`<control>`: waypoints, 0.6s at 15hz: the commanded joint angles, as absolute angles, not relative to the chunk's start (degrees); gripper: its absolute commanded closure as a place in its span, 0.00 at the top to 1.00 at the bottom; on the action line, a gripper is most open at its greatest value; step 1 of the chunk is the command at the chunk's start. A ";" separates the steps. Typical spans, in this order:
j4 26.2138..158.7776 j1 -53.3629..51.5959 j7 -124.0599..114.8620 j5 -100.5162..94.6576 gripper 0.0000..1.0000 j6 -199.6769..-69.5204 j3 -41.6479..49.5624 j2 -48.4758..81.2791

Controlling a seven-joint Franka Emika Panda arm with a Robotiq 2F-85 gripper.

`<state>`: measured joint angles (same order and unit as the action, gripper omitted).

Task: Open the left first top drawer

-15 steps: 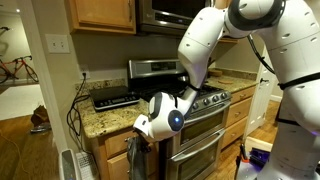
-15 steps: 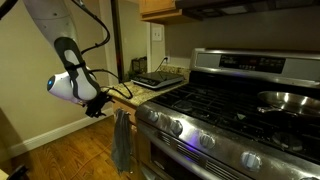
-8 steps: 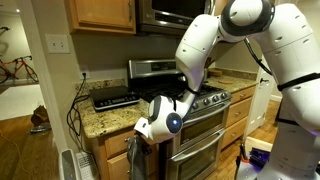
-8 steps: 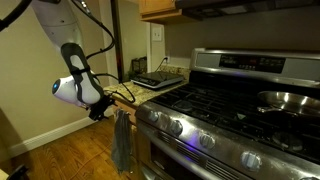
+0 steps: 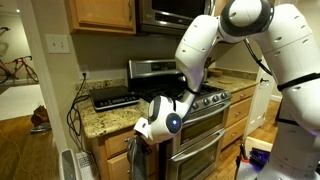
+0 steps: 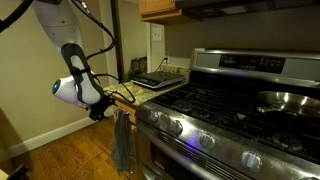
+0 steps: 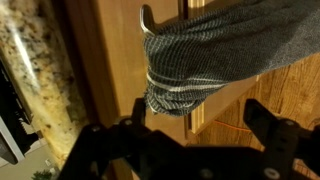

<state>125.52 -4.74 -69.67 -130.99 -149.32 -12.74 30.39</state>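
Observation:
My gripper needs to move toward the handle first and then close on it, because its fingers reach only the towel's end, short of the handle (image 7: pixel 147 19).
The honey-oak drawer front (image 7: pixel 108 60) runs just under the speckled granite counter (image 7: pixel 40 80) and looks shut; no knife tray shows. A grey striped towel (image 7: pixel 215 55) hangs from the handle of this drawer, and shows in both exterior views (image 5: pixel 135 160) (image 6: pixel 122 140). My gripper (image 7: pixel 197 110) is open, its dark fingers (image 7: pixel 262 115) spread wide just in front of the wood and the towel's end, holding nothing. In one exterior view the gripper (image 5: pixel 139 129) (image 6: pixel 99 110) sits at the cabinet face right under the counter edge, hiding part of the drawer front; in the other it hangs just beside the cabinet.
The steel stove (image 6: pixel 230 115) (image 5: pixel 205 105) stands right beside the cabinet, with a pan (image 6: pixel 290 100) on it. A black appliance (image 5: pixel 115 97) and cables (image 5: pixel 75 105) lie on the counter. A wall outlet (image 5: pixel 58 44) and wooden floor (image 6: pixel 60 150) are nearby.
The arm shifted slightly toward the cabinet face between one second and half a second ago. Since then nothing has visibly moved.

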 commanded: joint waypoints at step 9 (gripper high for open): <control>125.10 -2.88 -68.81 -131.03 1.00 -148.66 -14.58 30.93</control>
<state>125.43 -4.60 -69.67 -130.93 -149.32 -13.09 30.53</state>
